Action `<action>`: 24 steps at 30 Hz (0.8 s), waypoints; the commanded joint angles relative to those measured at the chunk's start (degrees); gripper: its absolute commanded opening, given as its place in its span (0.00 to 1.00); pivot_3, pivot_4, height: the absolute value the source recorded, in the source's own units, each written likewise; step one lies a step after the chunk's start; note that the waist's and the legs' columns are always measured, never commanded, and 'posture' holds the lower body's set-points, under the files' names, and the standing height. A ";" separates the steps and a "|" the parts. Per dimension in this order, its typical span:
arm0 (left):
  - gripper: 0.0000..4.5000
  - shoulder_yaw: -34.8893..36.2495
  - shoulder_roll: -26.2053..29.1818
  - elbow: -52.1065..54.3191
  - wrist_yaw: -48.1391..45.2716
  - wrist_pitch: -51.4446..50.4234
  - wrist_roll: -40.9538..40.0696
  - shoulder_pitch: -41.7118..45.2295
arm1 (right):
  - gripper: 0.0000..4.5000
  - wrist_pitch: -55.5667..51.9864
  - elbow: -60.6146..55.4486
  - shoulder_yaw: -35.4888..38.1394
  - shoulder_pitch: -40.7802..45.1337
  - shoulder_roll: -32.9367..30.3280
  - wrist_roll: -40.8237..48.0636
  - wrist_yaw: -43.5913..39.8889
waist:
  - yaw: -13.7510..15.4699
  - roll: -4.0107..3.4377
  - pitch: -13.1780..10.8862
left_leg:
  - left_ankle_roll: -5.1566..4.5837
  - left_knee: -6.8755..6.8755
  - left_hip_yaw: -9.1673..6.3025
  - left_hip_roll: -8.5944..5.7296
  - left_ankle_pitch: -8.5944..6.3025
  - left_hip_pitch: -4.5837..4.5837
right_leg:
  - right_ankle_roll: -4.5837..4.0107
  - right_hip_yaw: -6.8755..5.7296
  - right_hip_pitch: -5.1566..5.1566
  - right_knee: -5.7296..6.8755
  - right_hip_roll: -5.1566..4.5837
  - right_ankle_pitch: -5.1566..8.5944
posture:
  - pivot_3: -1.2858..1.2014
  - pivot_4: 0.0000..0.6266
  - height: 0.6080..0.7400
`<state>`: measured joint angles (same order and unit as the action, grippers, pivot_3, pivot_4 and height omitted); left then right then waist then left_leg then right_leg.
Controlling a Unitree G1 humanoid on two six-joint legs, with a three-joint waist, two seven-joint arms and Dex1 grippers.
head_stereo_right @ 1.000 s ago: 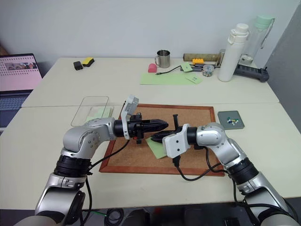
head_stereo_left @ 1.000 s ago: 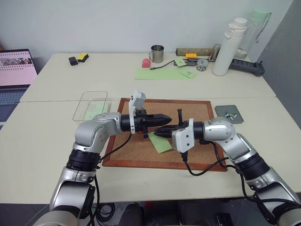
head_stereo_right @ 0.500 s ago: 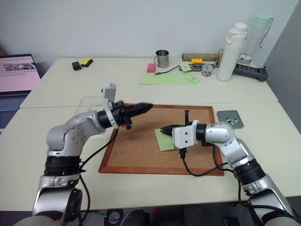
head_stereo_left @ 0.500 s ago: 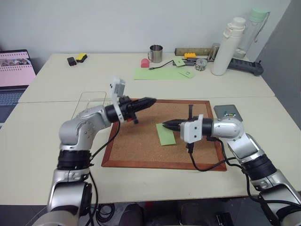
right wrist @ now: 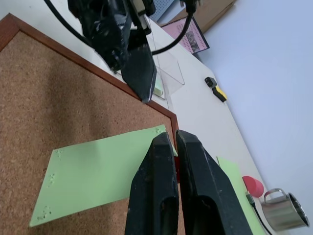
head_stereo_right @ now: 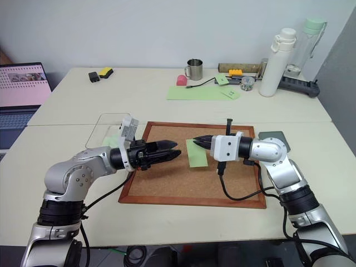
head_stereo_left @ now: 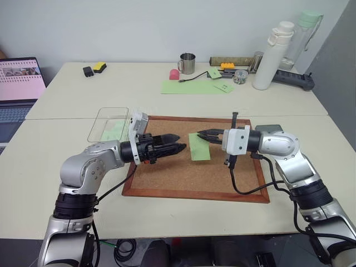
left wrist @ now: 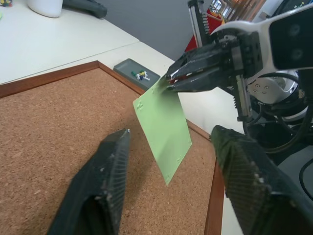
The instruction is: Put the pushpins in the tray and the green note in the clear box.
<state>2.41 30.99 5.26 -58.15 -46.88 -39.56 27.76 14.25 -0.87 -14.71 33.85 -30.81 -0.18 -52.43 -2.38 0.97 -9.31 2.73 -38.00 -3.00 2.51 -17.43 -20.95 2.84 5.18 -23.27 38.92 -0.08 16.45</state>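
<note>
The green note should be grabbed next by its free hanging edge (head_stereo_left: 191, 148) with my left gripper, and then the note needs to go in the clear box (head_stereo_left: 108, 123).
The green note (head_stereo_left: 199, 147) hangs by one corner over the cork board (head_stereo_left: 167, 178), and my right gripper (head_stereo_left: 201, 134) is shut on that corner. In the right wrist view its fingers (right wrist: 188, 161) pinch the note (right wrist: 98, 176). My left gripper (head_stereo_left: 173, 149) is open and level just left of the note, apart from it; its fingers (left wrist: 105, 181) frame the note (left wrist: 164, 127). The clear box (head_stereo_left: 108, 123) stands off the board's far left corner with a green paper inside. Partly behind my right arm is the dark tray (left wrist: 134, 68), with small coloured pushpins (left wrist: 141, 75) in it.
At the table's far side are a long light-green sheet (head_stereo_left: 192, 87), a steel mug (head_stereo_left: 186, 63), a pink object (head_stereo_left: 173, 74), a white bottle (head_stereo_left: 266, 55) and a power strip (head_stereo_left: 292, 80). A laptop (head_stereo_left: 19, 89) sits far left. Cables trail from both wrists across the board.
My left gripper has drawn back to the left and opened. My right gripper has lifted the note up and to the right.
</note>
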 commanded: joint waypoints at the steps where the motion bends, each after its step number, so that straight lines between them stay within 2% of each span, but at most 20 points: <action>1: 0.69 -1.24 -0.73 -0.33 -0.98 1.88 0.39 0.43 | 0.00 -1.96 -4.91 1.49 0.98 0.64 2.45 0.31 | 0.01 0.00 0.00 | 0.00 0.00 0.00 0.00 0.00 0.00 | 0.00 0.00 0.00 0.00 0.00 0.00 | 0.52 0.24 1.00; 11: 0.69 -3.70 -4.59 -1.91 -1.12 2.99 0.01 3.01 | 0.00 -5.95 -10.19 0.09 0.53 3.35 2.77 1.10 | 0.06 0.00 0.00 | -0.01 0.00 -0.01 0.00 0.00 -0.01 | 0.00 -0.02 0.00 0.00 0.01 0.00 | 0.52 0.24 1.00; 15: 0.57 -3.17 -5.76 -1.88 -0.94 2.53 -0.60 3.95 | 0.00 -5.38 -8.97 -0.30 -0.14 3.95 1.64 1.19 | 0.15 0.00 0.00 | 0.00 -0.02 0.00 -0.01 0.00 -0.01 | 0.00 -0.01 0.00 0.00 0.00 0.00 | 0.52 0.24 1.00; 24: 0.19 -3.27 -4.20 -0.90 -1.73 2.00 -0.66 3.20 | 0.00 -3.72 -6.53 -0.04 -0.41 4.07 0.86 1.70 | 0.14 0.00 0.00 | -0.01 -0.01 -0.01 -0.01 0.00 -0.01 | 0.00 -0.01 0.00 0.00 0.01 0.00 | 0.52 0.24 1.00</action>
<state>-1.83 26.39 2.38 -59.43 -44.94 -39.25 30.72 9.25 -6.59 -15.28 32.94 -26.75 0.79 -51.23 -2.24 0.97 -9.31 2.72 -38.01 -3.01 2.50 -17.43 -20.96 2.84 5.17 -23.27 38.92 -0.06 16.45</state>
